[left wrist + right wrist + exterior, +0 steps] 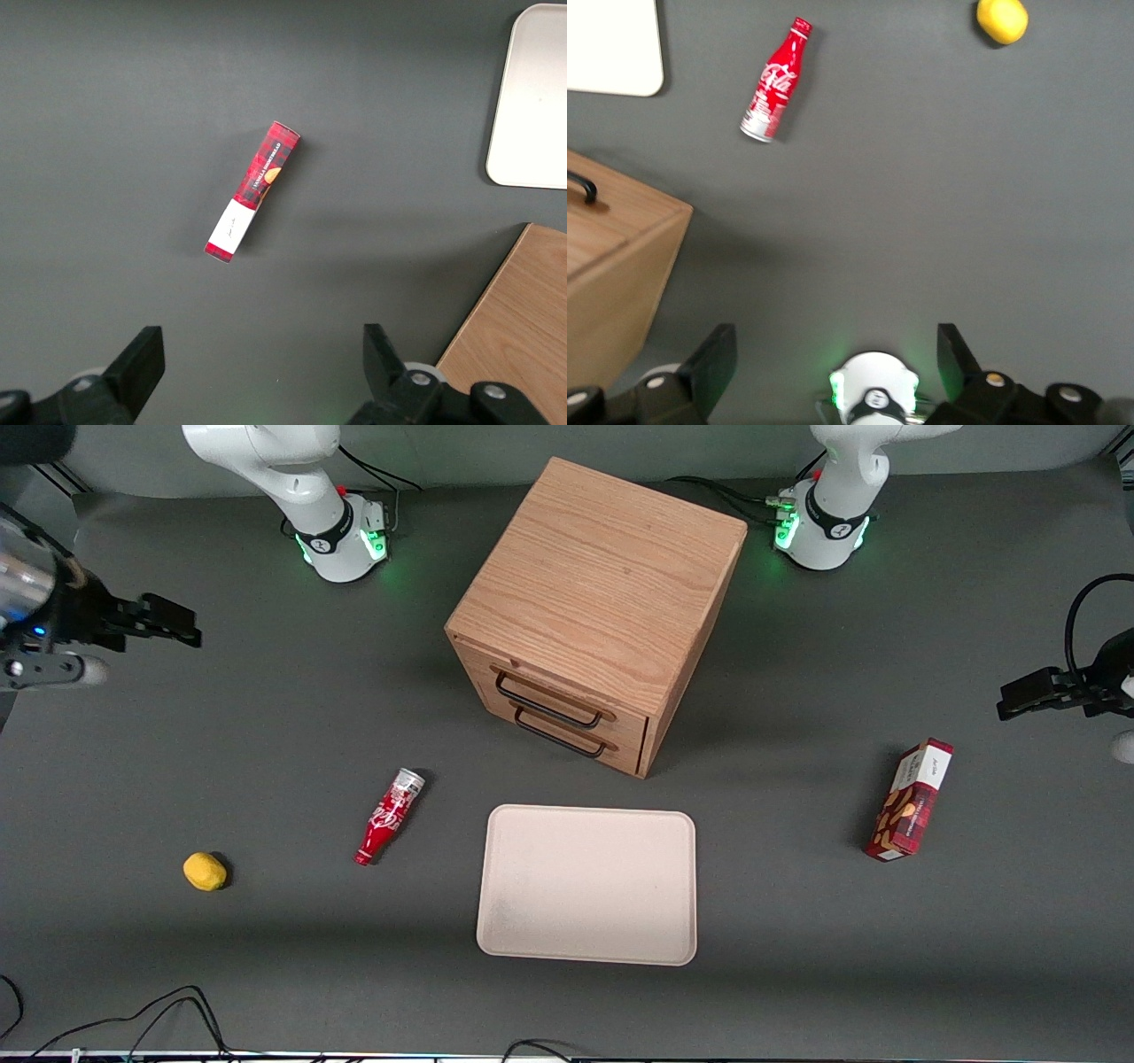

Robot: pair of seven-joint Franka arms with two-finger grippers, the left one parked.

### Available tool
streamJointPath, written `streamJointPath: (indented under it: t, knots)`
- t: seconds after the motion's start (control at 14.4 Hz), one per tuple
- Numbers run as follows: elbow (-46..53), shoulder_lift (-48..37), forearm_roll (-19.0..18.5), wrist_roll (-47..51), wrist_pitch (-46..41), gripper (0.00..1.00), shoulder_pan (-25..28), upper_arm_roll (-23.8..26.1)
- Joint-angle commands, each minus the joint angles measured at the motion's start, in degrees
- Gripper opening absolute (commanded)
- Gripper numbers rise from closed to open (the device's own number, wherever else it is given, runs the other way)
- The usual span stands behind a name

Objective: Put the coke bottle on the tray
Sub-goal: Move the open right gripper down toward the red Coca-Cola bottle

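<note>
Next, my right gripper grabs the bottle by its labeled body (389,817), so that the coke bottle goes on the tray (587,884).
The coke bottle (390,816) lies on its side on the dark table, beside the tray and toward the working arm's end, with its red cap pointing toward the front camera. It also shows in the right wrist view (772,81). The beige tray (587,884) lies flat and bare in front of the cabinet's drawers; a corner of it shows in the right wrist view (611,44). My right gripper (173,624) hangs above the table at the working arm's end, farther from the front camera than the bottle and well apart from it. It is open and holds nothing (835,354).
A wooden drawer cabinet (602,593) stands mid-table, both drawers shut. A yellow lemon (205,871) lies beside the bottle toward the working arm's end. A red snack box (910,799) lies toward the parked arm's end. Cables run along the table's near edge.
</note>
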Motion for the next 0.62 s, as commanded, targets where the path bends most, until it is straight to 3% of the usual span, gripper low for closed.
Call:
streamJointPath:
  t: [0.0,0.28,0.55]
  knots:
    - [0.47,4.29,3.85,7.76,6.08,1.00,2.17,0.15]
    - [-7.25,5.09,5.55,12.35,17.24,1.00,2.26,0.86]
    - [-20.26,6.05,4.58,21.03,36.04,1.00,2.26,2.26]
